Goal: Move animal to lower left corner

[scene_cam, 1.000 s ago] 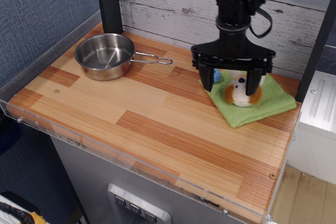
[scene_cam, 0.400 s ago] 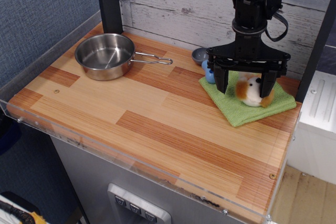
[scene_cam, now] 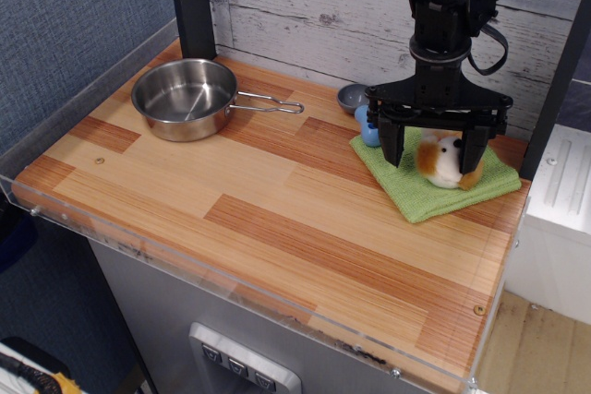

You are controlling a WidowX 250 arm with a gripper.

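Note:
Next, my gripper grabs the animal by its orange-brown sides, to move the animal [scene_cam: 442,161] to the lower left corner [scene_cam: 42,177].
The animal [scene_cam: 442,161], a small plush toy with a cream face and orange-brown sides, sits on a green cloth [scene_cam: 420,193] at the table's back right. My gripper [scene_cam: 434,150] hangs straight down over it, open, with one finger on each side of the toy. The right finger [scene_cam: 474,148] is close against the toy's side. The lower left corner [scene_cam: 54,177] of the striped wood tabletop, with its small screw hole [scene_cam: 99,161] and clear acrylic rim, lies far off at the front left.
A steel pan [scene_cam: 185,97] with its handle pointing right stands at the back left. A blue-and-grey plastic scoop [scene_cam: 358,110] lies just left of the cloth. A black post [scene_cam: 192,2] rises at the back left. Acrylic rims edge the table.
My gripper has moved to the right and the animal has shifted right with it on the cloth. The scoop now shows left of the gripper. Little has changed in the last half second.

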